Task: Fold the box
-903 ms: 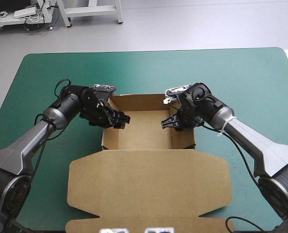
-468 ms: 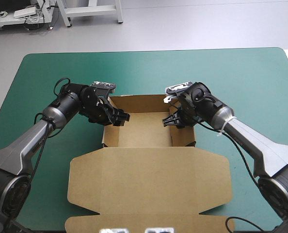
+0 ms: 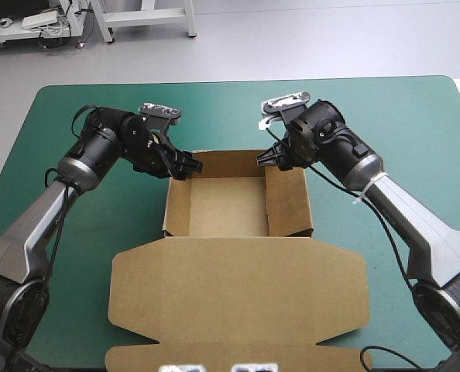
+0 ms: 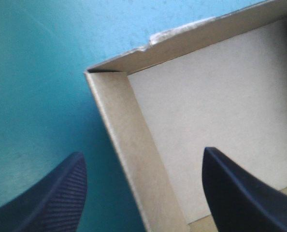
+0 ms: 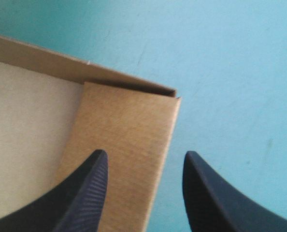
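Next, my right gripper grabs the folded side of the box by its top rim (image 3: 305, 190). That grab is for shifting the open box (image 3: 228, 208) during the folding.
The brown box (image 3: 228, 208) stands mid-table as an open tray with all its walls raised. Its lid (image 3: 238, 294) lies flat toward the near edge. My left gripper (image 3: 187, 166) hovers open at the tray's far-left corner. In the left wrist view the left gripper (image 4: 143, 153) straddles the left wall (image 4: 129, 125), one finger outside and one over the tray floor (image 4: 216, 106). My right gripper (image 3: 266, 157) is open at the far-right corner. Seen from the right wrist, the right gripper (image 5: 146, 153) sits above the folded right wall (image 5: 124, 125). Neither holds anything.
The teal-green cover (image 3: 385, 124) lies bare beyond the tray and to both sides. The lid's side flaps (image 3: 125, 302) spread wide toward the near edge, and its front flap (image 3: 238, 360) reaches that edge.
Both grippers have pulled back from inside the tray, where they were against the side walls, up to its far corners. The side walls now stand folded on their own.
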